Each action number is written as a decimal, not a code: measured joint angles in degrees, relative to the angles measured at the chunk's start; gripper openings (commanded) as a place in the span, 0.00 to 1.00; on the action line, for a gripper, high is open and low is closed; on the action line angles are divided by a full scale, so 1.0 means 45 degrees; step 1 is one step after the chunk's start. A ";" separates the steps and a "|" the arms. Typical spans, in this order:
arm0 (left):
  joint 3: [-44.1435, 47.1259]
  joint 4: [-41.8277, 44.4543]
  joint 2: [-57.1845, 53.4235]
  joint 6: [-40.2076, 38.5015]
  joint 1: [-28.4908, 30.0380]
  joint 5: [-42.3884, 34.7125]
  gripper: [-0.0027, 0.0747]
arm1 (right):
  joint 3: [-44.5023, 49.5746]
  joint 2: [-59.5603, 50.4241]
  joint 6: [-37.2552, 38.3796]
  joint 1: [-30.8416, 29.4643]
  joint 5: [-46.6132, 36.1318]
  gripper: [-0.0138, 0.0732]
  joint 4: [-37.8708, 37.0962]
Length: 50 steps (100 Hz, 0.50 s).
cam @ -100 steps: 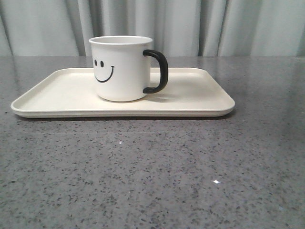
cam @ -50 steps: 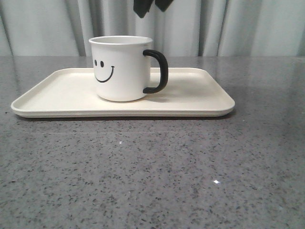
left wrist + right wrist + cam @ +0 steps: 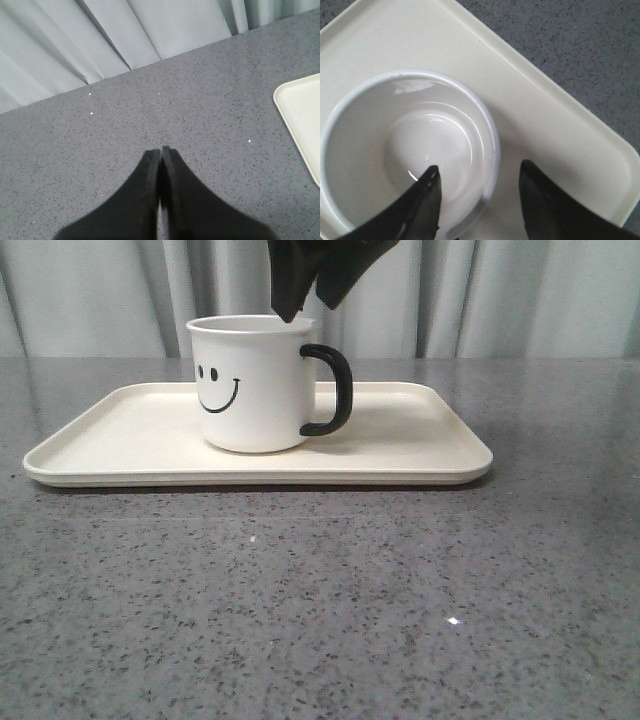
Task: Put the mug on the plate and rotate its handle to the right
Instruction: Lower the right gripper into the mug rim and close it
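Observation:
My right gripper should lower about 3 cm before closing on the mug, since in the front view its fingers are above the mug's rim (image 3: 308, 326), one over the opening and the other just outside it.
The white mug (image 3: 255, 385) with its smiley face stands upright on the cream plate (image 3: 420, 445), left of the plate's middle. Its black handle (image 3: 335, 390) points right in the front view. My right gripper (image 3: 307, 308) hangs open just above the mug's rim on the handle side. From the right wrist, the right gripper (image 3: 479, 169) straddles the rim: one finger over the mug (image 3: 405, 145) interior, the other over the plate (image 3: 545, 125); the handle is hidden there. My left gripper (image 3: 161, 150) is shut and holds nothing, over bare table beside a plate (image 3: 302, 110) corner.
The grey speckled table (image 3: 320, 620) stretches in front of the plate. Pale curtains (image 3: 520, 295) hang behind the table's far edge.
The right gripper has come down from the top of the front view to just above the mug's rim. Mug and plate have not moved.

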 measured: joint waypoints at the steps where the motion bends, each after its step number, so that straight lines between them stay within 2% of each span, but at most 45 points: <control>1: 0.0000 0.0000 0.0000 0.0000 0.0000 0.0000 0.01 | 0.0000 0.0032 0.0000 0.0000 0.0000 0.58 0.0001; 38: 0.0000 0.0000 0.0000 0.0000 0.0000 0.0000 0.01 | 0.0000 0.0854 0.0000 0.0000 0.0000 0.57 0.0139; 45: 0.0000 0.0000 0.0000 0.0000 0.0000 0.0000 0.01 | 0.0000 0.0854 0.0000 0.0000 0.0000 0.48 0.0139; 50: 0.0000 0.0000 0.0000 0.0000 0.0000 0.0000 0.01 | 0.0000 0.0854 0.0000 0.0000 0.0000 0.36 0.0139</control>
